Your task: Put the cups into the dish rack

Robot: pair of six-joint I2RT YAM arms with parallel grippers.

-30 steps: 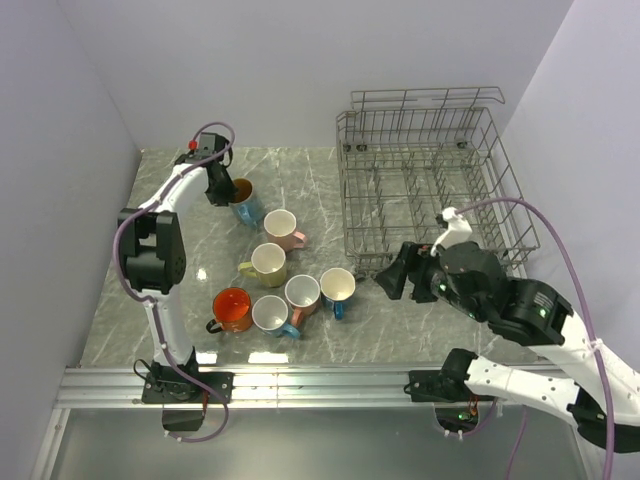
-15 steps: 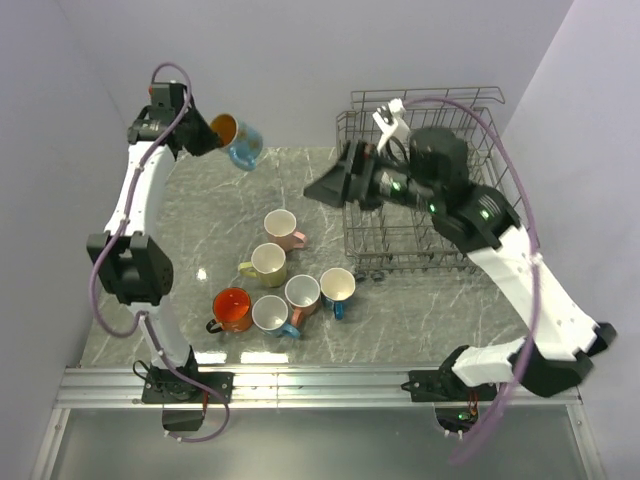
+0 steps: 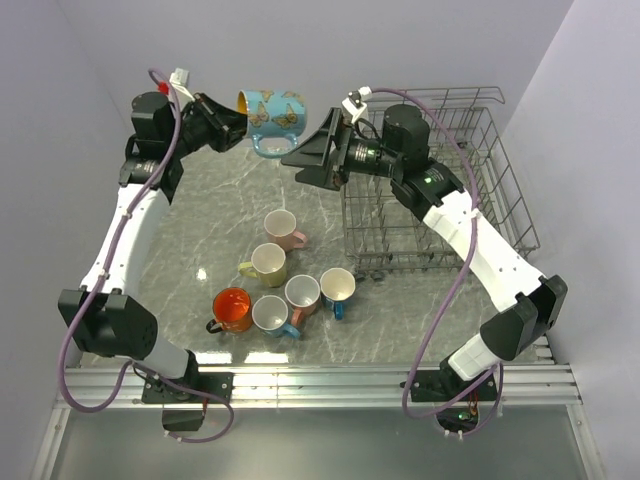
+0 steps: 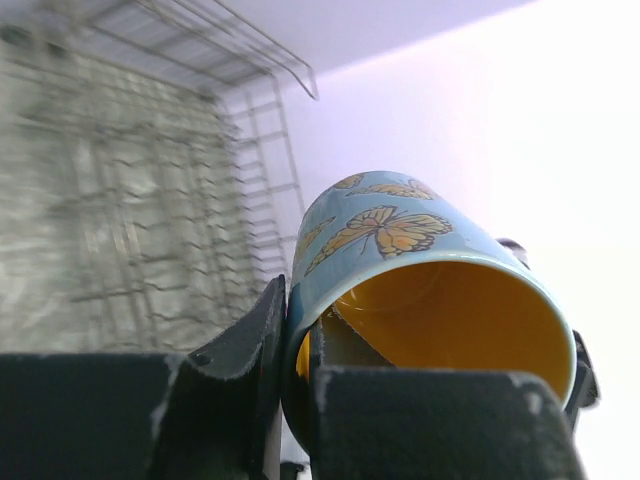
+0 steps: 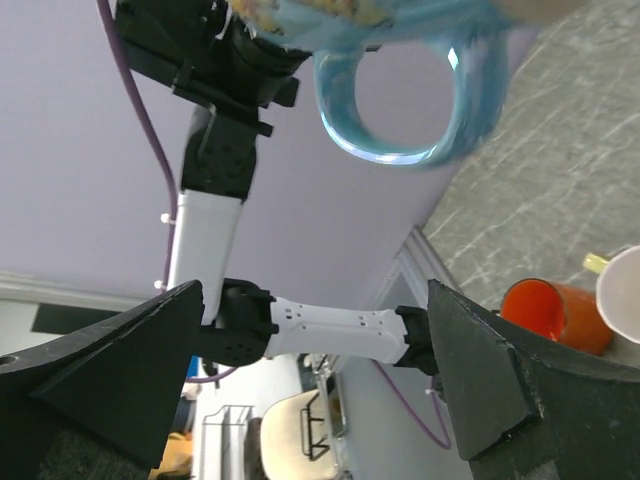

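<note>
My right gripper picks up the light blue butterfly mug by its handle (image 3: 281, 151) from the mug's base side next, to load it opening-down into the dish rack.
My left gripper (image 3: 236, 124) is shut on the rim of a light blue butterfly mug (image 3: 275, 110) and holds it on its side, high above the table's back. In the left wrist view one finger is outside the rim and one inside the yellow interior of the mug (image 4: 440, 300). My right gripper (image 3: 306, 150) is open and empty just right of the mug, apart from it. The mug's handle (image 5: 400, 105) is just left of the spread fingers (image 5: 120, 370). The dish rack (image 3: 440, 190) stands at the back right with no cups visible in it. Several mugs stand on the table, among them pink (image 3: 283, 228), yellow-green (image 3: 267, 262) and orange (image 3: 232, 309).
A salmon mug (image 3: 301, 293) and two white-inside mugs with blue handles (image 3: 271, 314) (image 3: 338, 286) stand with the group. Walls close in the table on the left, back and right. The rack (image 4: 130, 190) shows blurred behind the held mug.
My left arm has swung the blue mug to the right and up, towards the right gripper. The right gripper has moved far up and to the back left and stays open.
</note>
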